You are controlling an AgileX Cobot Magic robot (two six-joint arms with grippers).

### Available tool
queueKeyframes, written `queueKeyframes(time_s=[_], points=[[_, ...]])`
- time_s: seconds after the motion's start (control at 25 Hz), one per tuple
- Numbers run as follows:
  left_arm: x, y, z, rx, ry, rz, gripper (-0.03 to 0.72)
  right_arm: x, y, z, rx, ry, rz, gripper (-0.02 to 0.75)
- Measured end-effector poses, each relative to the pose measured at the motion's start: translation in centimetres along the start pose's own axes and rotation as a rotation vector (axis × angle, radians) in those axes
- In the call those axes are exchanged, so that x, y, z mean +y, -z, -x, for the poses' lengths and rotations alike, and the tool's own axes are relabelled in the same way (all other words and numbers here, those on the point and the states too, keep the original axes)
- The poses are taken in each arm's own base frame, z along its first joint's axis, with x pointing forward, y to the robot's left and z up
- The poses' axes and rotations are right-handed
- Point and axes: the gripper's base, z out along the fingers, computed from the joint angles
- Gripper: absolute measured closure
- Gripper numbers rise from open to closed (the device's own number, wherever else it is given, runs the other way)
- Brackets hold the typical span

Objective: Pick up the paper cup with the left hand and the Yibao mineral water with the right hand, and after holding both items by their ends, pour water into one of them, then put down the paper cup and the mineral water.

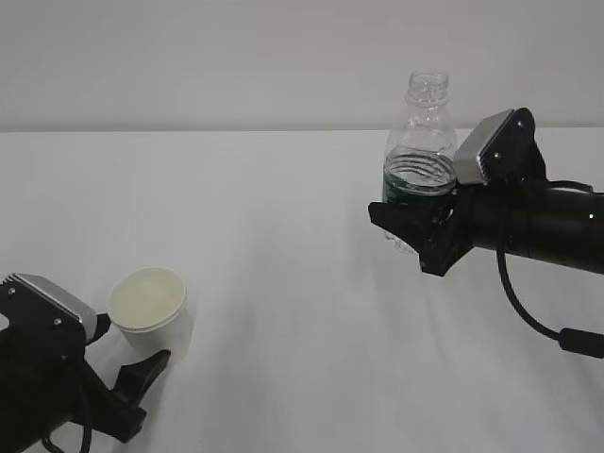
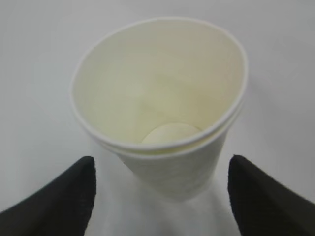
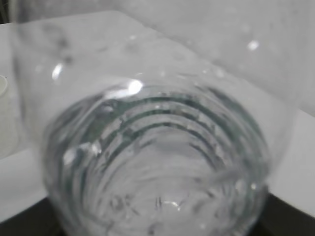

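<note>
The paper cup widens to a wide rim (image 1: 148, 327) that is too wide for my open fingers, so my left gripper will next grip the cup by its narrower lower side (image 1: 164, 341).
The paper cup (image 1: 148, 310) stands upright on the white table at lower left, white with a pale yellowish inside. My left gripper (image 1: 127, 351) is open around its lower part. In the left wrist view the cup (image 2: 162, 98) stands between the two black fingertips (image 2: 64, 196), with a gap on each side. My right gripper (image 1: 415, 234) is shut on the Yibao mineral water (image 1: 420, 160), a clear uncapped bottle with a dark green label. It holds the bottle upright by its lower end, at upper right. In the right wrist view the bottle (image 3: 157, 162) fills the frame.
The white table (image 1: 283, 283) stretches between the two arms, with a pale wall behind it. The right arm's black cable (image 1: 528, 321) hangs below the arm. The cup also shows at the left edge of the right wrist view (image 3: 6, 118).
</note>
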Motion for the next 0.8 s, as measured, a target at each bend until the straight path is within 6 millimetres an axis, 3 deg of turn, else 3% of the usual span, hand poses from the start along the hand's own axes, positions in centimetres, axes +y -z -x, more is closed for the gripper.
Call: queueKeyframes(time_s=[0.36,0.8], points=[[-0.1,-1.1,1.0,-0.044,0.011,0.008,0.095,0.0,0.0,0.0,0.000,0.000,0.000,0.285],[-0.4,-2.7,0.8,-0.037,0.008,0.008,0.095,0.0,0.0,0.0,0.000,0.000,0.000,0.282]])
